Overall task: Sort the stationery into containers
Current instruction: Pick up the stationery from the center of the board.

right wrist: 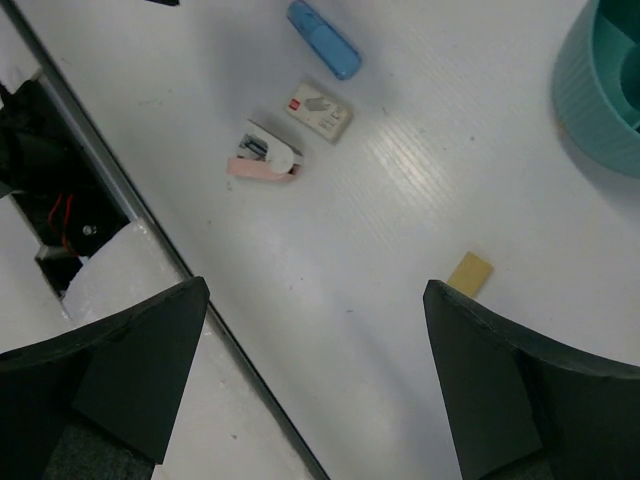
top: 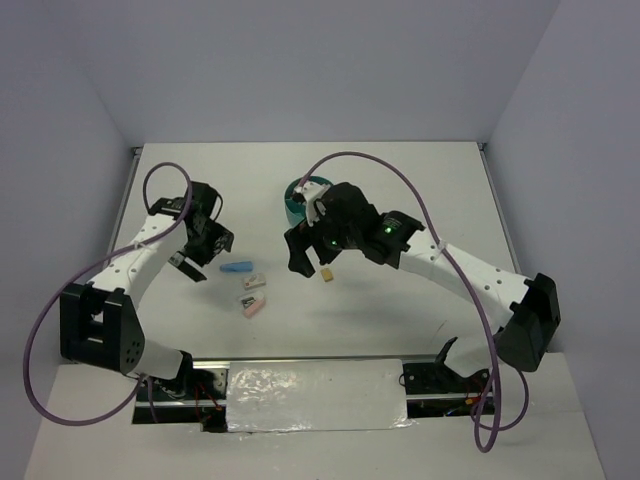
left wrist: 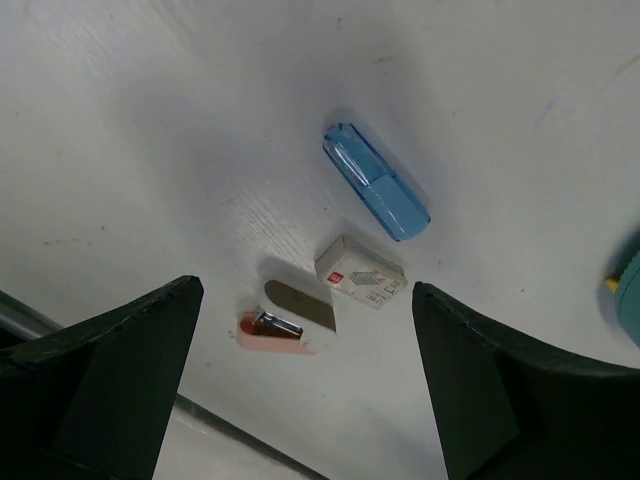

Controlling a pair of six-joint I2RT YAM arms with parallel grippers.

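My left gripper needs to grab the light-blue capsule (top: 236, 268) (left wrist: 376, 182) next, across its long sides near the middle. The capsule's opaque end should stay free for handover.
Loose stationery lies on the white table. A light-blue capsule (top: 236, 268) (left wrist: 376, 182) (right wrist: 323, 39) sits furthest back, then a small grey-white block (top: 255, 284) (left wrist: 361, 272) (right wrist: 319, 112), then a pink-white piece (top: 254, 305) (left wrist: 285, 325) (right wrist: 264, 158). A tan block (top: 326, 273) (right wrist: 470, 273) lies apart to the right. The teal tub (top: 297, 205) (right wrist: 600, 90) stands behind, partly hidden by the right arm. My left gripper (top: 190, 265) (left wrist: 305, 290) hovers open above bare table, just left of the light-blue capsule. My right gripper (top: 305, 262) (right wrist: 315, 288) hangs open over bare table beside the tan block.
The table's near edge, with a dark rail (right wrist: 120, 190) and a foil-covered strip (top: 315, 395), runs just below the items. White walls enclose the table on three sides. Purple cables (top: 350, 157) loop above both arms.
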